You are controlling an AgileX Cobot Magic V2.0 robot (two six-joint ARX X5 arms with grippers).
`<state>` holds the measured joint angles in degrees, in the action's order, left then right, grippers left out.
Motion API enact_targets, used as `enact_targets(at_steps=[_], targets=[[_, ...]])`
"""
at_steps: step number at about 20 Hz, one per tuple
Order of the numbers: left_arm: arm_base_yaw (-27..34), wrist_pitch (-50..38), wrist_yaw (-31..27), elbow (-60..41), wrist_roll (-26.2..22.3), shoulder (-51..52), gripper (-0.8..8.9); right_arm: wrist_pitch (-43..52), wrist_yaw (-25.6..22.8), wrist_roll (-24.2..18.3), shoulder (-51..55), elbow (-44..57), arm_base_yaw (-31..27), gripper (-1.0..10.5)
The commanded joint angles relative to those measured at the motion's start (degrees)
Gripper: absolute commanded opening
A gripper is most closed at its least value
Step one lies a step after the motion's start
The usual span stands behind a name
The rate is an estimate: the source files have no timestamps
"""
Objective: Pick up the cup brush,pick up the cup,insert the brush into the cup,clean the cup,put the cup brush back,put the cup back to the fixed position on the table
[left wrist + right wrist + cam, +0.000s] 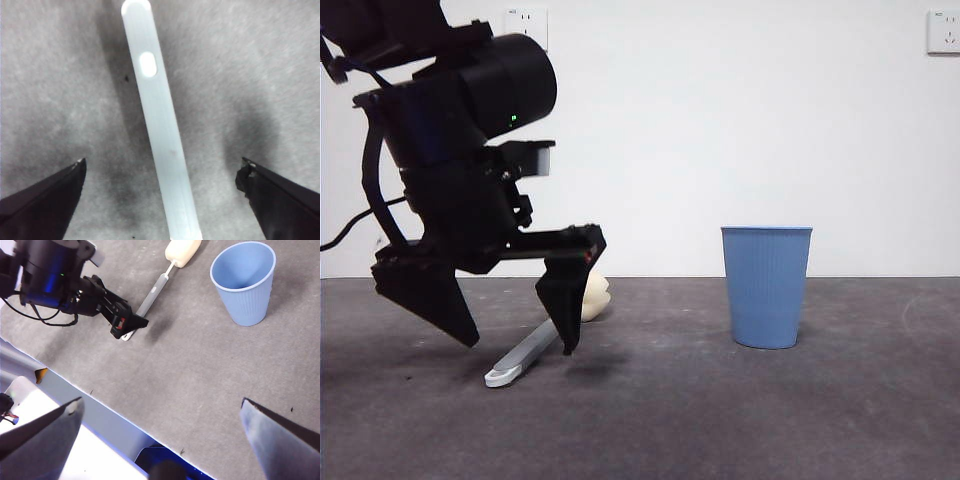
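I should next grab the cup brush by its grey handle (525,350) with my left gripper to scrub inside the cup (766,286).
The cup brush (523,356) lies flat on the table (740,420), with its cream sponge head (593,297) toward the back. My left gripper (520,348) is open and low over the grey handle (160,130), one jaw on each side, not touching it. The right wrist view shows the brush (153,292) with the left gripper (126,326) at its handle end. The blue cup (766,286) stands upright and empty to the right, and also shows in the right wrist view (244,284). My right gripper (161,402) is open and empty, high above the table.
The table's near edge (95,400) runs under the right gripper, with a lighter floor area beyond it. A white wall with sockets (526,22) stands behind the table. Bare table lies between the brush and the cup.
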<state>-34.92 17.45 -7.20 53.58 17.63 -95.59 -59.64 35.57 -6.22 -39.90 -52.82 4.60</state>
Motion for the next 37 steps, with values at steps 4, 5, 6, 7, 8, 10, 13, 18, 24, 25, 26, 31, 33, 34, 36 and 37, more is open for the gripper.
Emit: enact_targets(at_steps=[4, 5, 6, 7, 8, 10, 13, 18, 24, 25, 26, 31, 33, 34, 36, 37], targets=[[-1.0, -0.2, -1.1, 0.0, 1.7, -1.5, 3.45, 0.3, 0.2, 0.8, 0.0, -0.2, 0.1, 5.6], [-1.0, 0.0, -0.9, 0.0, 1.7, -1.5, 2.76, 0.3, 0.2, 0.8, 0.0, -0.2, 0.1, 5.6], [-1.0, 0.3, -0.1, 0.0, 1.7, -1.5, 1.9, 0.3, 0.2, 0.8, 0.0, -0.2, 0.1, 5.6], [-1.2, 0.5, 0.3, 0.0, 1.7, -1.5, 1.17, 0.2, 0.2, 0.8, 0.0, -0.2, 0.1, 5.6], [-1.5, 1.0, 0.3, 0.0, 1.6, -1.5, 0.51, 0.2, 0.2, 0.8, 0.0, -0.2, 0.1, 5.6], [-1.9, 1.9, 0.3, 0.0, 1.6, -1.5, 0.22, 0.2, 0.5, 0.8, 0.0, -0.2, 0.1, 5.6], [-2.3, 2.6, 0.3, 0.0, 1.7, -1.5, -0.12, 0.2, 0.5, 0.9, 0.1, -0.2, 0.1, 5.6], [-2.2, 5.3, 0.2, 0.0, 1.0, -0.5, -0.08, -0.3, 0.5, 2.6, 0.0, -0.2, 0.1, 5.6], [-2.2, 9.6, 0.0, 0.0, -2.6, 10.6, -0.08, 2.7, 0.4, 3.8, -3.1, -0.1, 1.6, 5.6], [-2.2, 10.9, 0.0, 0.0, -3.2, 13.4, -0.08, 4.4, 0.3, 4.3, -4.1, 0.0, 2.0, 5.6], [-2.2, 12.2, 0.0, 0.0, -4.0, 16.2, -0.08, 6.8, 0.0, 5.2, -5.2, 0.5, 2.3, 5.6], [-2.2, 19.0, 0.0, 0.0, -4.4, 30.3, -0.08, 23.4, -7.8, 9.9, -10.1, 8.7, 7.0, 5.6], [-2.2, 21.4, -0.1, 0.0, -5.6, 34.7, -0.08, 32.0, -13.3, 12.0, -11.9, 13.0, 10.4, 5.6], [-2.2, 22.4, -0.1, 0.0, -5.7, 36.4, -0.08, 36.5, -15.3, 13.0, -12.8, 15.1, 11.9, 5.6], [-2.2, 24.5, -0.1, 0.0, -5.7, 38.9, -0.08, 43.8, -20.3, 13.9, -15.4, 18.1, 15.2, 5.6], [-2.2, 25.8, -0.1, 0.0, -5.9, 39.8, -0.08, 46.4, -22.3, 13.9, -16.8, 19.3, 16.7, 5.6]])
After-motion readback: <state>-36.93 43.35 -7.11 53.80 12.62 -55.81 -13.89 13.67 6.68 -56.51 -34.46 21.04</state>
